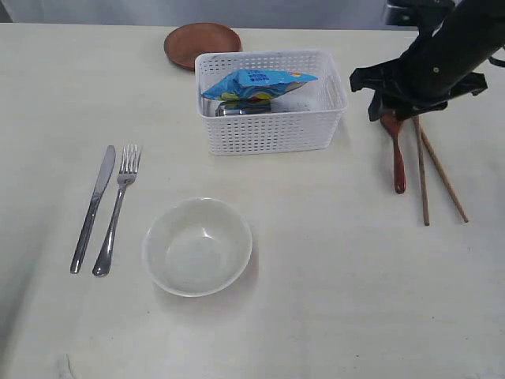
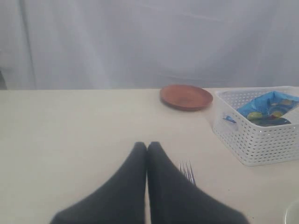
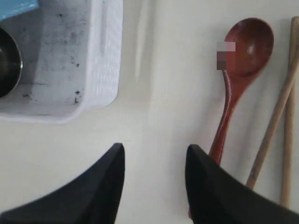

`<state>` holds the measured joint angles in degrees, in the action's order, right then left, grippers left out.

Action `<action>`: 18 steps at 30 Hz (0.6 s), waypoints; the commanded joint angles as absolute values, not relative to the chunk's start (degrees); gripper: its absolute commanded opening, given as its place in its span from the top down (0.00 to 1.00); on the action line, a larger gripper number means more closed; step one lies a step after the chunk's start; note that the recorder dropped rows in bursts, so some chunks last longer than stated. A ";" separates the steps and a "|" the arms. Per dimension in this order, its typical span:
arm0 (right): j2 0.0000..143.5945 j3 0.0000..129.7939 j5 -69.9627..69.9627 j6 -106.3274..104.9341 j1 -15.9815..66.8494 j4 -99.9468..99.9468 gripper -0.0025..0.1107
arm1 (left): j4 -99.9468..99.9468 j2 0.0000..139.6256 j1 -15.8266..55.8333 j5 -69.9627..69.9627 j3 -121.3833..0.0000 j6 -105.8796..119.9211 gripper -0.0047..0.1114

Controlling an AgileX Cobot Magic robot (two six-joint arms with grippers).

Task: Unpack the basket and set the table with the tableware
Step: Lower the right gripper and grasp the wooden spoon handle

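Next, my right gripper takes hold of the reddish spoon by its slim handle (image 1: 398, 170). Then it sets the spoon in the white bowl (image 1: 197, 246).
The white basket (image 1: 272, 126) stands on the table (image 1: 339, 284) and holds a blue chip bag (image 1: 256, 83) over a steel cup (image 1: 243, 109). A knife (image 1: 93, 207) and fork (image 1: 117, 209) lie at the left, next to a white bowl (image 1: 197, 246). Behind the basket sits the brown plate (image 1: 203, 43). A reddish spoon (image 1: 397, 158) and two chopsticks (image 1: 430, 178) lie at the right. My right gripper (image 3: 154, 151) hangs open and empty between the basket (image 3: 93, 60) and the spoon (image 3: 243, 56). My left gripper (image 2: 147, 145) is shut and empty well short of the fork.
The right arm (image 1: 442, 55) reaches in from the upper right, above the spoon's bowl end. A grey curtain (image 2: 149, 42) backs the table's far edge. Bare tabletop lies in front of the bowl and between the basket and the spoon.
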<state>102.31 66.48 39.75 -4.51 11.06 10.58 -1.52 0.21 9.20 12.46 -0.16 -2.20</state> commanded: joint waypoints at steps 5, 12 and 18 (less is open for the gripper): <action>107.31 66.52 35.84 1.43 10.75 4.53 0.62 | -1.75 0.00 9.26 12.10 0.00 -2.18 0.96; 109.12 66.52 36.45 9.82 10.75 -5.32 0.62 | -1.75 0.00 9.26 12.10 0.00 -2.18 0.96; 111.78 66.52 35.62 10.08 10.75 -5.45 0.62 | -1.75 0.00 9.26 12.10 0.00 -2.18 0.96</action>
<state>110.44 66.48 36.37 9.56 11.06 -4.52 -1.52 0.21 9.20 12.46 -0.16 -2.20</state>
